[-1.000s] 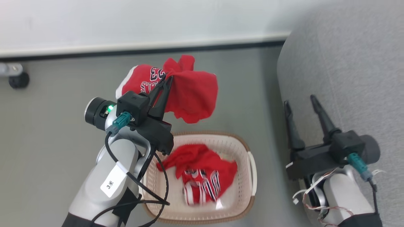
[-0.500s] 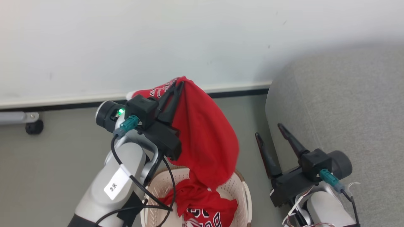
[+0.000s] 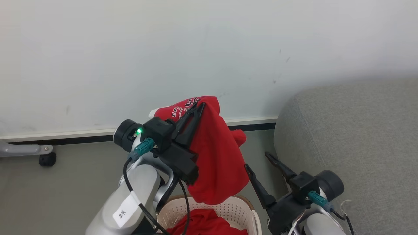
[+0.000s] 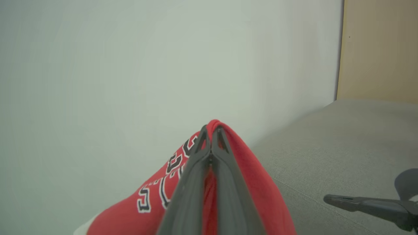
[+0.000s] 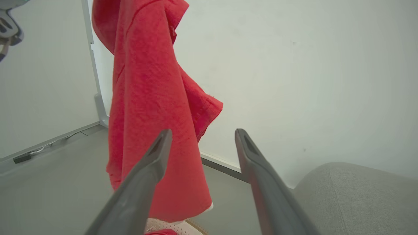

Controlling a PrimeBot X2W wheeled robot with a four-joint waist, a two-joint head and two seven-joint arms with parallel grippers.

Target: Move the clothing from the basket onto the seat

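Observation:
I should grab the hanging red jersey by its plain red body [image 3: 220,164] with my right gripper next, to move the clothing onto the grey seat [image 3: 352,143].
My left gripper [image 3: 199,106] [image 4: 211,127] is shut on a red jersey [image 3: 215,160] [image 4: 156,199] [image 5: 150,107] that hangs from its fingertips in front of the white wall, above the basket [image 3: 225,210]. A second red jersey [image 3: 205,225] lies inside the cream perforated basket at the bottom edge of the head view. My right gripper [image 3: 258,160] [image 5: 202,132] stands open with nothing between its fingers, between the hanging jersey and the grey seat [image 3: 352,143] [image 4: 343,147] [image 5: 352,195] on the right.
A white wall with a dark skirting strip [image 3: 81,138] runs behind the scene. A grey metal leg with a black castor [image 3: 47,159] stands at the far left. Grey floor [image 3: 65,182] lies to the left of the basket.
My left arm has lifted the jersey higher and it now hangs straight down. The head camera has tilted up, so the basket has slid to the bottom edge and more wall shows.

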